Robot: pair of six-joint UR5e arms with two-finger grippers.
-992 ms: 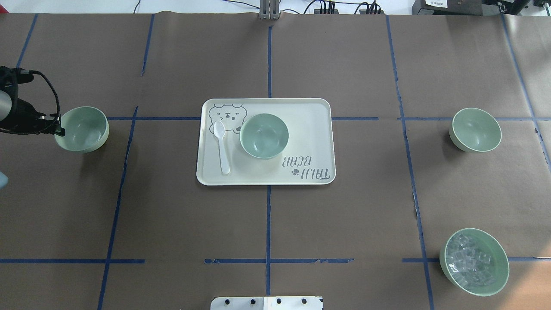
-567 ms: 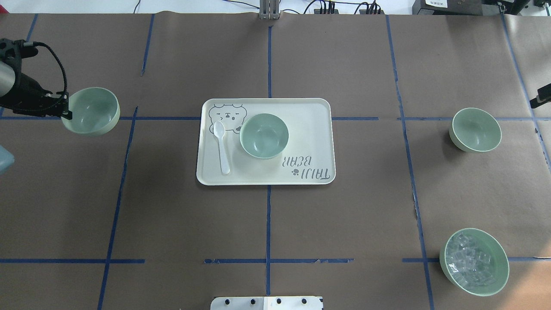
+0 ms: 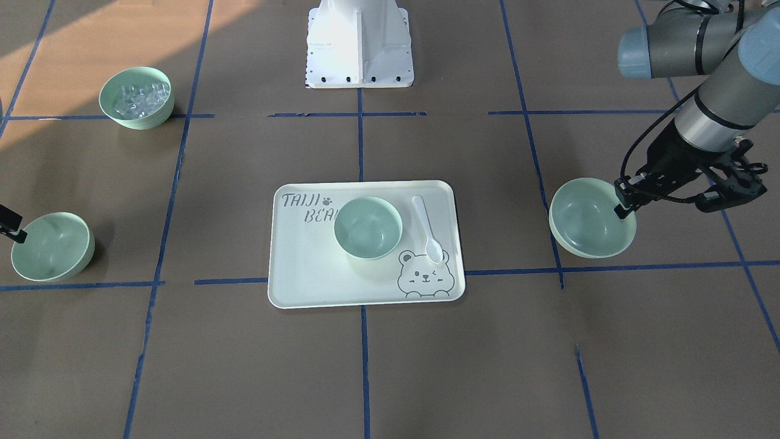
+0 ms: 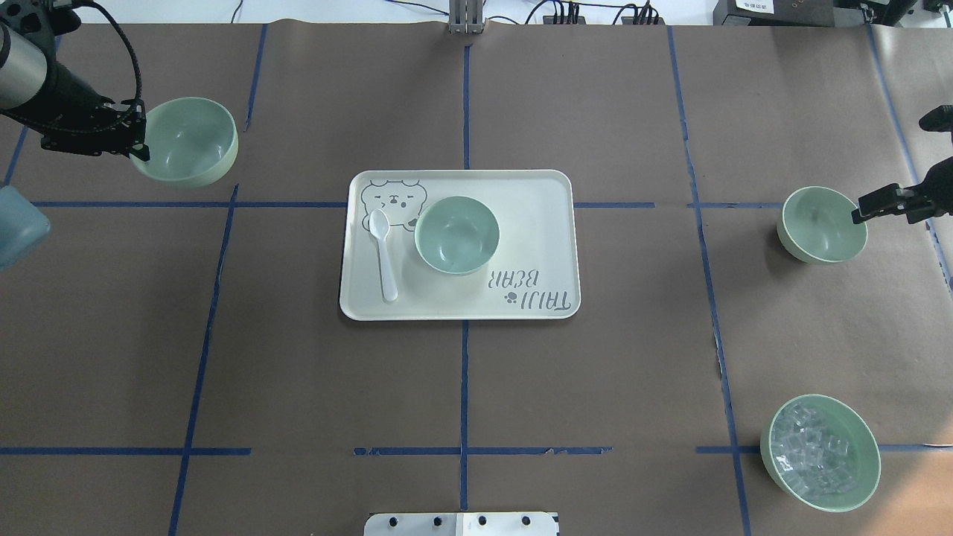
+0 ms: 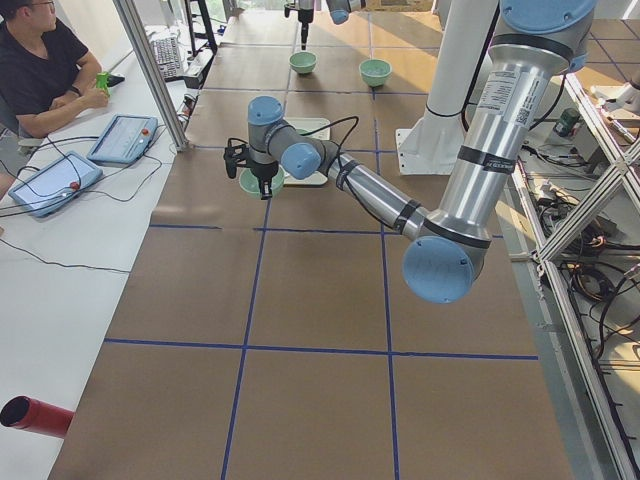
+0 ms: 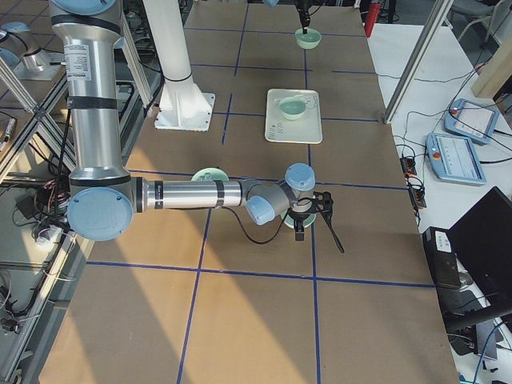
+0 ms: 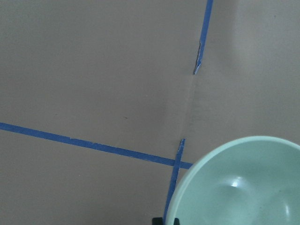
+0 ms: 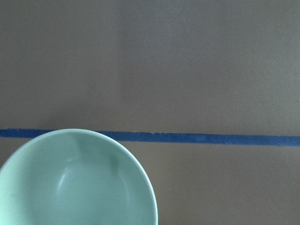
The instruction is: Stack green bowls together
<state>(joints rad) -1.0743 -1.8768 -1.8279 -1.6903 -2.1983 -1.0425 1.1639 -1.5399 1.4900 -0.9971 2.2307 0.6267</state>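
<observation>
I need to stack the green bowls together, so I will next pick up the bowl beside the tray [image 3: 314, 271] by its rim [image 3: 612, 191] with my right gripper.
Four pale green bowls show. My left gripper [image 4: 140, 146] is shut on the rim of one bowl [image 4: 190, 141] and holds it off the table at the far left; that bowl also fills the lower right of the left wrist view [image 7: 243, 187]. A second bowl [image 4: 456, 234] sits on the cream bear-print tray [image 4: 536, 223] at the table's middle. The third bowl [image 4: 819, 223] stands at the right. My right gripper [image 4: 862, 214] is at its outer rim, open; no fingers show in the right wrist view, only this bowl [image 8: 75, 183].
A white spoon [image 4: 385, 253] lies on the tray left of the bowl. A green bowl of clear cubes [image 4: 819, 452] stands at the near right. Blue tape lines cross the brown table cover. The robot's base plate [image 4: 461, 524] is at the near edge.
My left gripper has lifted its bowl and carried it away from the robot and a little toward the centre. My right gripper has come into view and reached the right bowl's rim.
</observation>
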